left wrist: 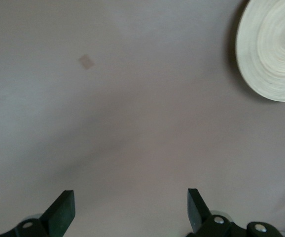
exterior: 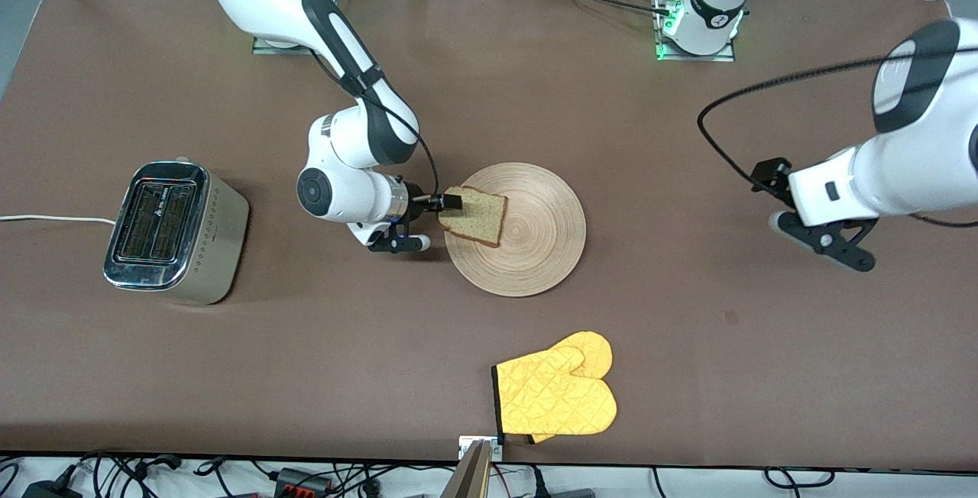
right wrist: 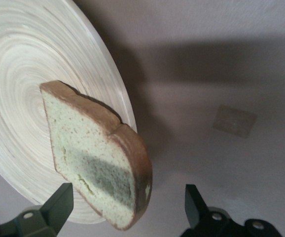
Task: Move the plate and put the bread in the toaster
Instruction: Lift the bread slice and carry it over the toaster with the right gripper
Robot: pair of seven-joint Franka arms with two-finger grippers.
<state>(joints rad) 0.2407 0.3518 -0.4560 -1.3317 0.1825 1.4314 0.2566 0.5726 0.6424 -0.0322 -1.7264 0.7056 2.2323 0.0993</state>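
My right gripper closes now, since in the wrist view the bread slice's overhanging corner (right wrist: 131, 211) sits between its open fingers.
The pale wooden plate (exterior: 535, 234) lies mid-table. The brown bread slice (exterior: 477, 217) rests on the plate's rim at the side toward the right arm's end, one corner overhanging. My right gripper (exterior: 449, 200) is low at that corner. In the right wrist view the bread (right wrist: 95, 158) sits between its open fingers (right wrist: 61, 205) without touching them, with the plate (right wrist: 19, 89) under it. The toaster (exterior: 179, 234) stands toward the right arm's end, slots up and empty. My left gripper (exterior: 821, 242) waits open and empty over bare table toward the left arm's end; its wrist view shows the plate (left wrist: 275, 49).
A yellow oven mitt (exterior: 554, 395) lies near the table's front edge, nearer the front camera than the plate. The toaster's white cord (exterior: 46, 218) runs off the table's end. A small patch (exterior: 732, 318) marks the table surface.
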